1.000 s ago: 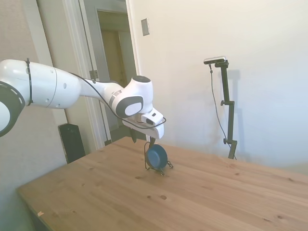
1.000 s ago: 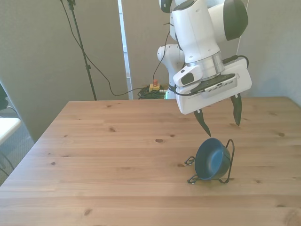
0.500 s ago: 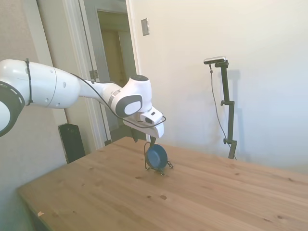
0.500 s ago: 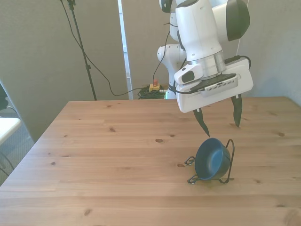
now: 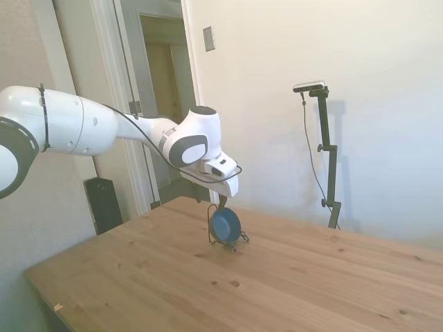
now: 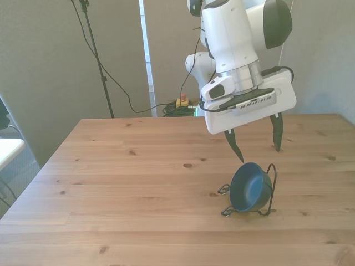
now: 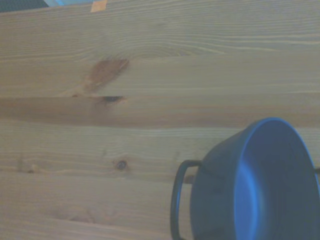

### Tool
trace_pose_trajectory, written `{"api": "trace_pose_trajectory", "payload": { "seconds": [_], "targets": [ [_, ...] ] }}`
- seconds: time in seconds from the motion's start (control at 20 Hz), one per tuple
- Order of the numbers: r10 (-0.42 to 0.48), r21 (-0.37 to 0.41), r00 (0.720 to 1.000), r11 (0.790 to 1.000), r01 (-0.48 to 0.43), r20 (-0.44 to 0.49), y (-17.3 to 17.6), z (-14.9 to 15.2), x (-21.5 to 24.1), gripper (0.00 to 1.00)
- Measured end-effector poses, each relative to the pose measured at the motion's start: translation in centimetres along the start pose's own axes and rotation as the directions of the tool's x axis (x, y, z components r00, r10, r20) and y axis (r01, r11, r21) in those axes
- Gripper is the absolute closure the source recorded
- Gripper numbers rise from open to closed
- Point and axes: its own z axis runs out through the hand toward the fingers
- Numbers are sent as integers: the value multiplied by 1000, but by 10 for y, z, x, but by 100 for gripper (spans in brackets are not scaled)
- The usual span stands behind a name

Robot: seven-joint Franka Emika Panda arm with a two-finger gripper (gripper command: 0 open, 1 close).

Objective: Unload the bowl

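My gripper grabs the bowl by its upper rim [image 5: 224,209] next, above the wire, since the black wire rack [image 5: 223,242] hugs the bowl's lower sides.
The small dark-blue bowl [image 6: 250,187] stands on its edge in a thin black wire rack [image 6: 270,191] on the wooden table [image 6: 138,183]. In the side view the bowl [image 5: 225,224] leans in the rack [image 5: 223,242] near the table's far side. My gripper [image 6: 256,146] hangs open just above the bowl, its two dark fingers [image 6: 233,148] spread wide and apart from the rim. Under the white hand in the side view, the gripper [image 5: 220,201] sits right over the bowl. The wrist view shows the bowl [image 7: 260,185] and a rack loop [image 7: 176,200] close up.
A cable bundle with a red button [image 6: 182,103] sits by the robot's base behind the table. A door opening [image 5: 163,83] stands behind the arm in the side view.
The gripper has shifted slightly toward the front view's left and a little up. Bowl and rack have not moved.
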Motion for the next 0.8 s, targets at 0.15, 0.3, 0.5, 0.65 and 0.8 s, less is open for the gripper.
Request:
{"api": "trace_pose_trajectory", "payload": {
  "seconds": [0.15,0.3,0.5,0.65,0.8],
  "targets": [
    [18,16,999,1000,-19,26,2,-3,14,0],
    [23,28,996,999,-26,84,7,-5,23,0],
    [25,22,990,999,-28,137,12,5,28,0],
    [23,18,990,1000,-26,139,15,7,31,0],
    [22,11,988,1000,-24,155,19,14,35,0]
  ]
}}
